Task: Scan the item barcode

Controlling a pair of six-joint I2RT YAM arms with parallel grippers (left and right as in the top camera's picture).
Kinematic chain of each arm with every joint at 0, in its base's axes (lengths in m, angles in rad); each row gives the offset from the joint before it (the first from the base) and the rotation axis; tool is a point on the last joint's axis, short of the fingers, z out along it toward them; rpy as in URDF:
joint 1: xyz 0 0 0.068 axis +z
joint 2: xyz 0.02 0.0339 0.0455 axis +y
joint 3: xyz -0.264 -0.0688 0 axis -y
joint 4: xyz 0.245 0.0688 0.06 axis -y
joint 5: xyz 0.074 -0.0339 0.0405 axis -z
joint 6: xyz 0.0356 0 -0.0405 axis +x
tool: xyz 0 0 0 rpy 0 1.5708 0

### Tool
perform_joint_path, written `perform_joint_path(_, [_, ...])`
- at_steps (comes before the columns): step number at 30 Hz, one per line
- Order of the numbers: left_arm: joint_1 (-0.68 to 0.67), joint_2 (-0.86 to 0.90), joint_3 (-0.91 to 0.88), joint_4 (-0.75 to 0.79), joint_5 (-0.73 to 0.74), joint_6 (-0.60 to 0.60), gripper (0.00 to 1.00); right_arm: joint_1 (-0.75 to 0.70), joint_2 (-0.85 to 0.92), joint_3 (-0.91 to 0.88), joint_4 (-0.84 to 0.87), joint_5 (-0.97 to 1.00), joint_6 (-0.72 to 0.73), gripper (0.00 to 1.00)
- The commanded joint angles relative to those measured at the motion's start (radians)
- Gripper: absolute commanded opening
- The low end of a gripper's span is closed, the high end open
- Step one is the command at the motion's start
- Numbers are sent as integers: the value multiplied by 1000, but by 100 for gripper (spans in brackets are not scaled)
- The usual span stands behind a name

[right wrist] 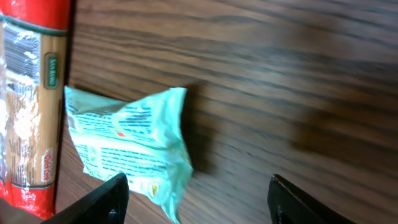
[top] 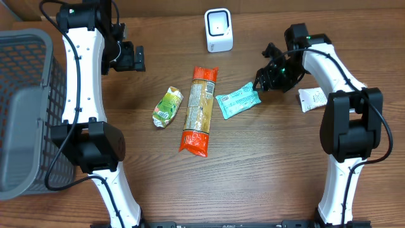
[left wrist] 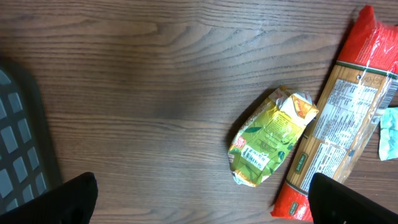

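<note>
My right gripper is going to grab the mint-green packet [top: 238, 101] by its end farthest from the pasta pack, so its broad printed body stays uncovered for the barcode scan.
A white barcode scanner [top: 218, 30] stands at the back of the table. A mint-green packet [top: 238, 101] lies flat just right of a long pasta pack [top: 199, 111]. My right gripper [top: 266, 79] hovers at the packet's right end, open. In the right wrist view the packet [right wrist: 130, 149] has one corner near the left finger [right wrist: 106, 199], and the gripper [right wrist: 199, 202] does not pinch it. A yellow-green pouch [top: 168, 106] lies left of the pasta. My left gripper [top: 130, 58] is open and empty at the back left, above bare wood [left wrist: 202, 202].
A grey mesh basket [top: 25, 107] fills the left edge. A white packet [top: 312, 99] lies under the right arm. The left wrist view shows the pouch [left wrist: 270, 146], the pasta pack [left wrist: 348, 118] and the basket's corner [left wrist: 15, 149].
</note>
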Motion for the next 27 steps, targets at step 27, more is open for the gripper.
perform_joint_path(27, [-2,8,-3,1,-6,19,100,91,137,-84,126,-156,163,56])
